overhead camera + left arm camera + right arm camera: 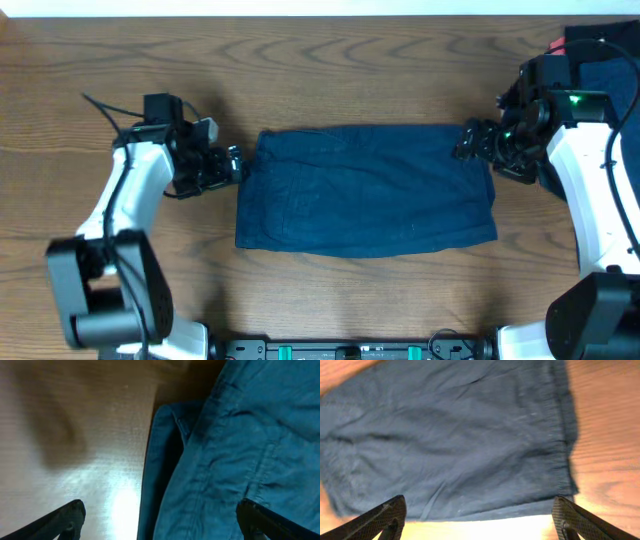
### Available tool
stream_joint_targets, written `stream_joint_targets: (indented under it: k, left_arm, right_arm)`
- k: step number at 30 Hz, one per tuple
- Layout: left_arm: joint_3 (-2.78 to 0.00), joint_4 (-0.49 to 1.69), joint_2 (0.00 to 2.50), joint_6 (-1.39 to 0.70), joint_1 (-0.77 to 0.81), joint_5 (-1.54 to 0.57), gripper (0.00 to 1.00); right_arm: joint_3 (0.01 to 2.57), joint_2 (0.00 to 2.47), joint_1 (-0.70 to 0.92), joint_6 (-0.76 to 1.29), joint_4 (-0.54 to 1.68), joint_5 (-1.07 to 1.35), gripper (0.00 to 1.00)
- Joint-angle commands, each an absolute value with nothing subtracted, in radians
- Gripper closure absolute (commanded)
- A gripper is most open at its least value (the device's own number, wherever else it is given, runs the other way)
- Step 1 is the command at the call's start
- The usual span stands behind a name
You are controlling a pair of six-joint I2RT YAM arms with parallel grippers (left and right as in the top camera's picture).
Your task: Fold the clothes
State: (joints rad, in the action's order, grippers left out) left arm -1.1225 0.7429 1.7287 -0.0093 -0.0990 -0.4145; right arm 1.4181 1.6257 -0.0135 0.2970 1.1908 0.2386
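Note:
The navy-blue garment (367,190) should next be taken by my left gripper at its short side edge near the middle (251,171) of that edge, to fold that end across the garment.
A dark navy-blue garment (367,190) of the clothes lies folded into a rough rectangle mid-table. My left gripper (234,165) stands open at its upper left corner, holding nothing. In the left wrist view the folded cloth edge (165,460) runs between the spread fingers (67,517). At the cloth's upper right corner is my right gripper (468,140), open and apart from the fabric. The right wrist view shows the cloth (455,440) ahead of the wide fingers (570,517), with bare table between them.
More clothes, dark blue with a bit of red (600,60), lie at the far right edge behind the right arm. The wooden table (120,300) shows bare around the folded garment.

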Motion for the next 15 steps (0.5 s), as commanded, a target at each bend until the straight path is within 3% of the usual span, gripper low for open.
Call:
stream_joint_targets:
  k: [1, 15]
  left_arm:
    - [-1.117, 0.728, 1.808, 0.058, -0.102, -0.466, 0.02]
    - [-1.117, 0.706, 1.909, 0.108, -0.106, -0.591, 0.02]
  right_arm:
    - [1.413, 1.622, 0.022, 0.208, 1.206, 0.303, 0.09]
    - [1.399, 1.622, 0.091, 0.194, 1.207, 0.284, 0.16]
